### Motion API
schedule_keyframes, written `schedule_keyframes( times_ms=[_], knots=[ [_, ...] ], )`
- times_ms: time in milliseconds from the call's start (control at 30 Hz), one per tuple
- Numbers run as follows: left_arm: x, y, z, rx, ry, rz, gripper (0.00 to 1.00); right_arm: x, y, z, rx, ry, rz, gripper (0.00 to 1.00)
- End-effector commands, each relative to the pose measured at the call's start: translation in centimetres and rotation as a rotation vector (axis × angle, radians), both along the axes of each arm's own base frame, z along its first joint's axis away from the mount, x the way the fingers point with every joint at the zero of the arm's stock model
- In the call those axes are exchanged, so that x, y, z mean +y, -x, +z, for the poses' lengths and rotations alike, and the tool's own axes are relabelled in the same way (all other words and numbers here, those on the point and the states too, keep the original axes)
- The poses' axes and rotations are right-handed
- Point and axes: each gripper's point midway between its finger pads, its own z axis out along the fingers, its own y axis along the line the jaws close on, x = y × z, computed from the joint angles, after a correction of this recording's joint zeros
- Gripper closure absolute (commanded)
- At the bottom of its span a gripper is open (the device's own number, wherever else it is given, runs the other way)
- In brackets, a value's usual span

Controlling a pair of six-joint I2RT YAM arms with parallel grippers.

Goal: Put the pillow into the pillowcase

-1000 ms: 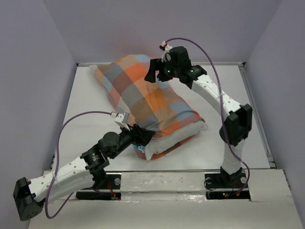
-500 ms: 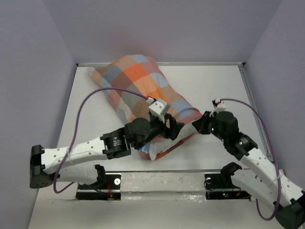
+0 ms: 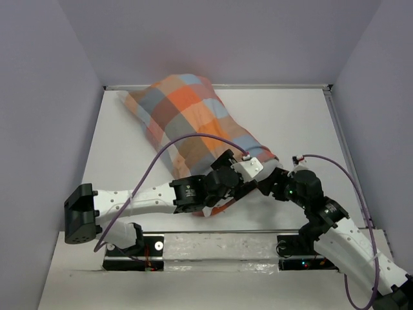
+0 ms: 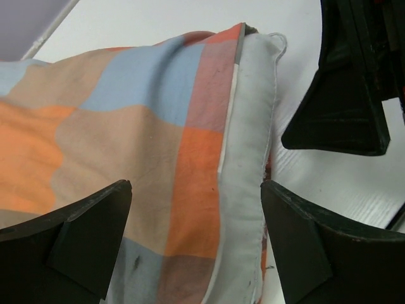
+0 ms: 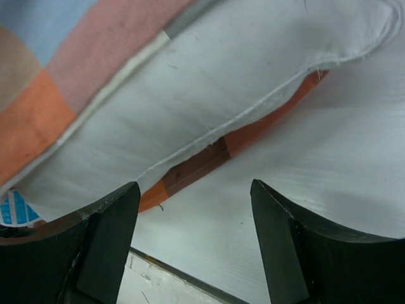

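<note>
My left gripper's fingers are still above the flat hem, so it is too early to close on the pillowcase [image 3: 187, 123]. My left gripper should move about 4 cm outward and come down about 2 cm first, then close.
The checked pillowcase [image 3: 187, 123] lies diagonally on the table, with the pillow inside it. In the left wrist view the pillowcase [image 4: 114, 145] ends at a hem, and a strip of white pillow [image 4: 250, 158] sticks out past it. My left gripper [image 4: 196, 187] is open, its jaws on either side of that end. My right gripper [image 5: 195, 187] is open and empty, low over the table beside the pillow [image 5: 221, 82]. A lower orange flap of the pillowcase [image 5: 209, 155] shows under the pillow. In the top view both grippers, left [image 3: 242, 184] and right [image 3: 271, 181], meet at the near right corner and hide the pillow's end.
The white table [image 3: 290, 123] has purple walls on three sides. The table's near edge [image 5: 190, 275] runs close under my right gripper. My right gripper's black body [image 4: 348, 82] shows just right of the pillow's end in the left wrist view.
My right arm has come from the pillowcase's far end down to its near right corner. My left arm has swung right along the near end. Less white pillow shows.
</note>
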Motion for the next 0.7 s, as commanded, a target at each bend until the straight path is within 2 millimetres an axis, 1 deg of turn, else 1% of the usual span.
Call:
schedule_keyframes(
  times_ms=[0, 67, 133, 167, 200, 233, 267, 300, 333, 367, 400, 433, 467, 500, 533, 567, 600, 633, 667],
  knots=[
    [0.3, -1.4, 0.3, -0.09, -0.117, 0.023, 0.04, 1.6, -0.2, 0.5, -0.012, -0.079, 0.042, 0.24],
    [0.2, -1.3, -0.6, -0.087, -0.16, -0.003, 0.04, 2.0, -0.1, 0.4, -0.012, -0.094, 0.061, 0.24],
    [0.1, -1.2, -1.0, -0.083, -0.175, -0.012, 0.04, 2.5, 0.0, 0.3, -0.009, -0.107, 0.086, 0.23],
    [0.2, -1.4, -1.5, -0.086, -0.191, -0.003, 0.04, 2.8, -0.2, 0.5, -0.014, -0.121, 0.093, 0.22],
    [0.7, -2.0, -1.4, -0.112, -0.21, 0.036, 0.04, 3.3, 0.1, 0.1, -0.004, -0.139, 0.117, 0.21],
    [1.0, -2.4, -1.8, -0.127, -0.235, 0.055, 0.06, 3.7, -0.1, 0.6, -0.031, -0.16, 0.133, 0.2],
    [1.3, -2.7, -1.6, -0.143, -0.239, 0.076, 0.07, 3.8, 0.2, 0.1, -0.012, -0.159, 0.144, 0.2],
    [1.6, -3.3, -1.5, -0.166, -0.252, 0.113, 0.09, 4.4, 0.1, 0.4, -0.023, -0.18, 0.168, 0.19],
    [1.9, -3.6, -1.6, -0.179, -0.263, 0.131, 0.15, 4.6, 0.2, 0.0, -0.015, -0.186, 0.177, 0.19],
    [2.1, -3.9, -1.7, -0.193, -0.285, 0.144, 0.18, 4.9, -0.1, 0.5, -0.038, -0.206, 0.186, 0.19],
    [2.3, -4.1, -1.6, -0.207, -0.288, 0.161, 0.23, 5.1, -0.1, 0.4, -0.036, -0.213, 0.191, 0.19],
    [2.2, -4.5, -1.0, -0.226, -0.265, 0.184, 0.28, 5.4, -0.2, 0.3, -0.035, -0.222, 0.199, 0.19],
    [2.5, -4.7, -0.4, -0.241, -0.254, 0.212, 0.39, 5.7, -0.5, 0.5, -0.048, -0.239, 0.203, 0.18],
    [2.6, -4.8, -0.2, -0.251, -0.249, 0.218, 0.48, 5.9, -0.5, 0.5, -0.047, -0.245, 0.208, 0.18],
    [2.4, -4.9, 0.5, -0.258, -0.207, 0.226, 0.57, 6.1, -0.6, 0.0, -0.031, -0.246, 0.216, 0.18],
    [2.5, -4.9, 1.3, -0.263, -0.174, 0.234, 0.77, 6.5, -0.9, 0.7, -0.061, -0.268, 0.224, 0.18],
    [2.4, -4.8, 1.7, -0.257, -0.131, 0.238, 0.87, 6.6, -1.0, 0.6, -0.065, -0.275, 0.224, 0.17],
    [2.0, -4.5, 2.2, -0.243, -0.09, 0.219, 1.0, 6.7, -1.3, 0.4, -0.058, -0.278, 0.215, 0.16],
    [1.9, -4.2, 3.2, -0.232, -0.032, 0.206, 1.0, 6.9, -1.9, 1.2, -0.1, -0.301, 0.215, 0.16]
  ],
)
